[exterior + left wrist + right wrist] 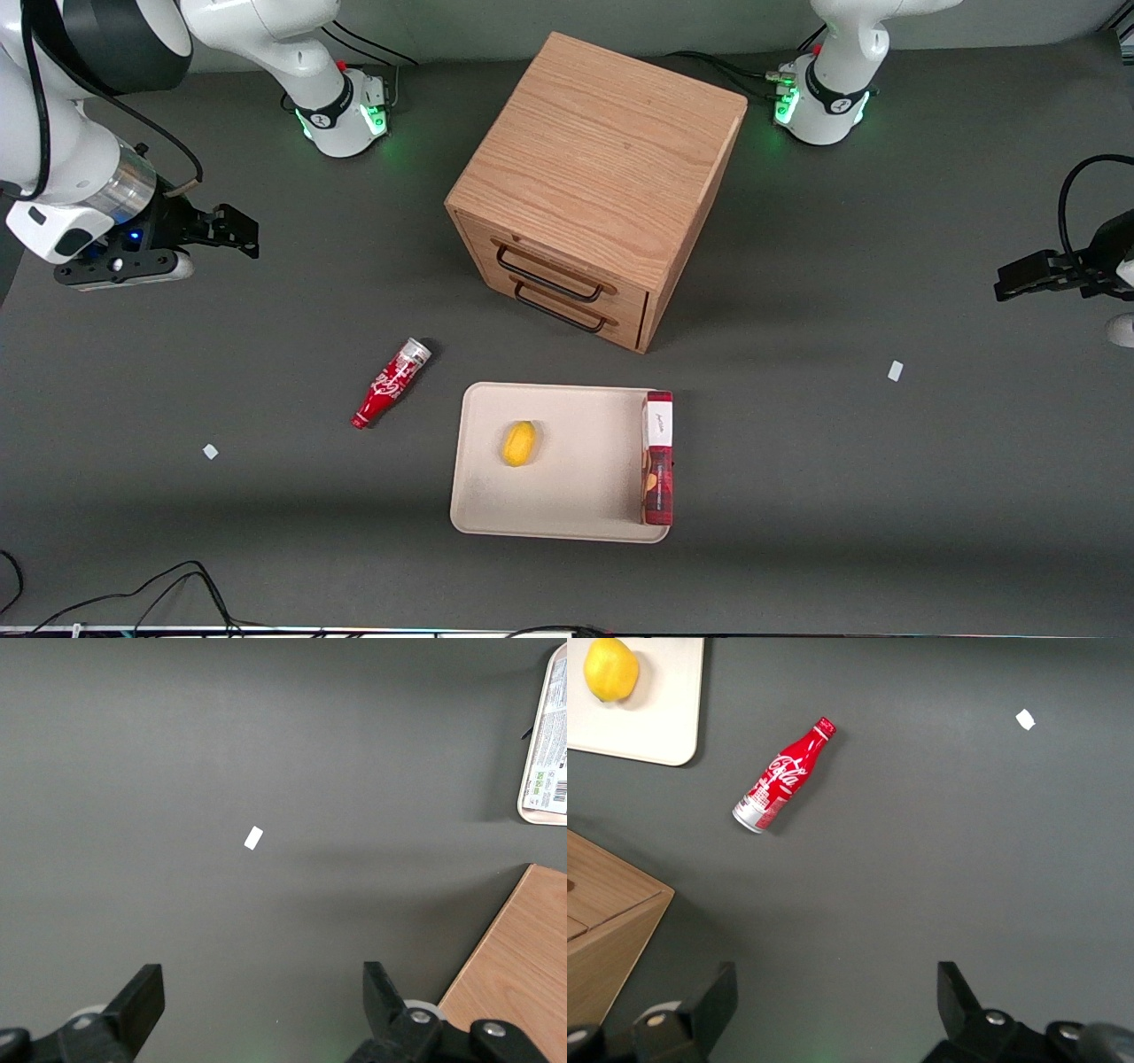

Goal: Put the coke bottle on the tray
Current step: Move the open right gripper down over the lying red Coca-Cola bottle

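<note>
The coke bottle needs to go on the tray (567, 496), so my right gripper will next pick up the bottle by its labeled body (393, 381).
The coke bottle (392, 383) lies on its side on the grey table, beside the tray (567, 496) toward the working arm's end, its red-capped neck pointing toward the front camera. It also shows in the right wrist view (782, 776). The cream-beige tray holds a lemon (520, 443) and a long red box (657, 457). My right gripper (237, 232) hangs open and empty above the table, well off from the bottle toward the working arm's end and farther from the front camera. Its fingers (713, 1001) stand wide apart with only bare table between them.
A wooden drawer cabinet (595, 186) stands farther from the front camera than the tray, its two drawers shut. Small white scraps lie on the table (210, 451) (895, 370). The tray's corner (664, 735) and the cabinet's edge (611, 930) show in the right wrist view.
</note>
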